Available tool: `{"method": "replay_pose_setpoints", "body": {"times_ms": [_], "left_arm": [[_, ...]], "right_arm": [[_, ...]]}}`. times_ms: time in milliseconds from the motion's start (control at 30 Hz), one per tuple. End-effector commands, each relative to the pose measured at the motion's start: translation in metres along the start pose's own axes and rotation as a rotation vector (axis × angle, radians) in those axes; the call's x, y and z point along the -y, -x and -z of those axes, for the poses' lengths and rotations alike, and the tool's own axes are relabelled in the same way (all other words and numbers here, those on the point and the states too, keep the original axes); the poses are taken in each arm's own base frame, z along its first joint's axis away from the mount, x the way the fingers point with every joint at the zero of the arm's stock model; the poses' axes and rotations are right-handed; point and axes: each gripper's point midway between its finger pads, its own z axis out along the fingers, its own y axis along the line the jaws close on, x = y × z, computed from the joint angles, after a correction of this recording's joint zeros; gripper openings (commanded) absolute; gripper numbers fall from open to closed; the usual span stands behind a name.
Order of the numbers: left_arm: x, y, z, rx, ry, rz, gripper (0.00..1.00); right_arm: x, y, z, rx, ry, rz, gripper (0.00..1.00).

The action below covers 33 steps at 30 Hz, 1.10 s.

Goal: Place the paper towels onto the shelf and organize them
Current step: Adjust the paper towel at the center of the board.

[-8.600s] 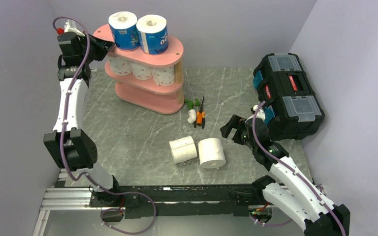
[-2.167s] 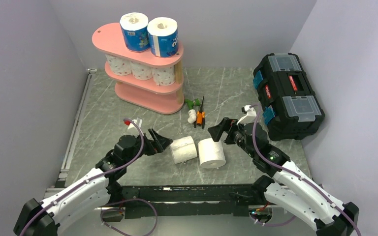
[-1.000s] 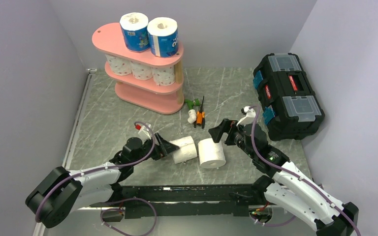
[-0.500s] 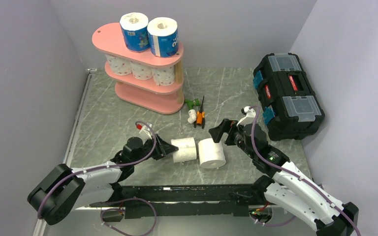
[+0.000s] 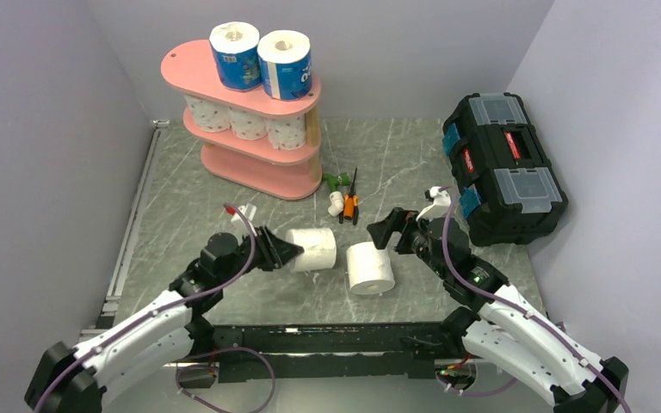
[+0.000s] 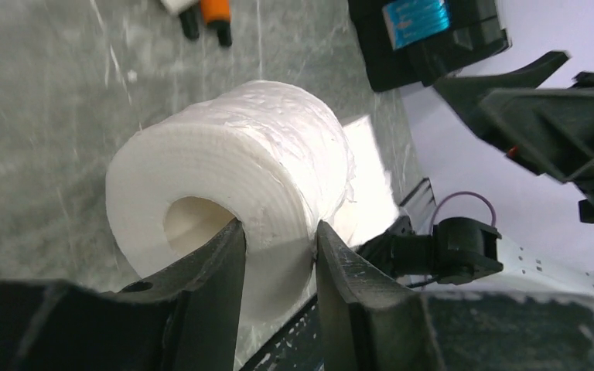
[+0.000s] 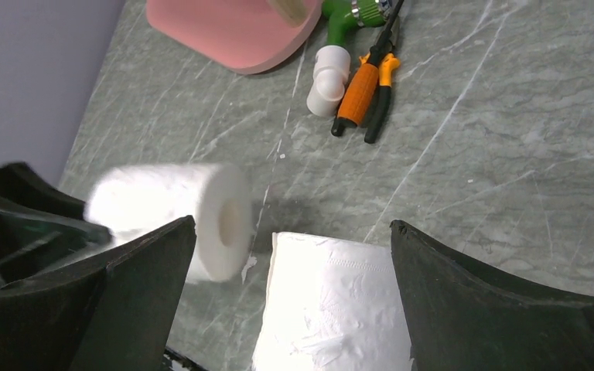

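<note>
My left gripper should keep holding the roll and first move about 5 cm to the left and about 4 cm down, to stand it upright on the table; opened now, it would let the roll fall onto its side near the second roll.
My left gripper [image 5: 286,252] is shut on a plain white paper towel roll [image 5: 313,249], one finger inside its core and one outside, and holds it just above the table; the roll fills the left wrist view [image 6: 240,178]. A second plain roll [image 5: 370,267] lies on the table right of it and shows between my right fingers [image 7: 332,309]. My right gripper [image 5: 385,231] is open and empty just above that roll. The pink three-tier shelf [image 5: 258,176] stands at the back left, with two blue-wrapped rolls [image 5: 262,58] on top and three pink-dotted rolls [image 5: 245,123] on the middle tier.
A black toolbox [image 5: 503,168] stands at the right. A white-and-green tool [image 5: 336,194] and orange-handled pliers [image 5: 350,205] lie between the shelf and the rolls. Grey walls close in the table on the left, back and right.
My left gripper has closed on the left roll and lifted it up and away from the second roll. The right gripper has hardly moved.
</note>
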Motion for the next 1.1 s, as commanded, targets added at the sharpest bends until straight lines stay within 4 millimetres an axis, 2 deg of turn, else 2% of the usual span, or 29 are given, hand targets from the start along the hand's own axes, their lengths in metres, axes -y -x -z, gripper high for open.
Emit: {"method": "replay_pose_setpoints", "body": {"times_ms": [0, 133, 267, 433, 567, 667, 900, 1067], "left_arm": [[0.027, 0.052, 0.024, 0.102, 0.099, -0.227, 0.27], [0.019, 0.069, 0.046, 0.08, 0.261, -0.344, 0.01], [0.009, 0.085, 0.064, 0.054, 0.425, -0.417, 0.0], [-0.009, 0.094, 0.084, -0.035, 0.636, -0.501, 0.0], [-0.015, 0.1, 0.091, -0.113, 0.799, -0.6, 0.0], [-0.016, 0.099, 0.084, -0.164, 0.876, -0.669, 0.0], [-0.033, 0.071, 0.043, -0.293, 0.932, -0.756, 0.01], [-0.042, 0.057, 0.024, -0.333, 0.981, -0.815, 0.02]], "right_arm": [[-0.001, 0.01, 0.004, 0.042, 0.003, 0.014, 0.99], [-0.001, 0.01, 0.005, 0.052, 0.009, 0.014, 0.99], [0.002, 0.01, 0.008, 0.061, 0.008, 0.014, 0.99], [0.006, 0.009, 0.01, 0.07, -0.005, 0.017, 0.99], [0.009, 0.008, 0.01, 0.069, -0.018, 0.024, 0.99], [0.01, 0.007, 0.01, 0.07, -0.02, 0.024, 0.99], [0.013, 0.008, 0.014, 0.073, -0.027, 0.025, 0.99], [0.017, 0.007, 0.015, 0.074, -0.044, 0.035, 0.99]]}}
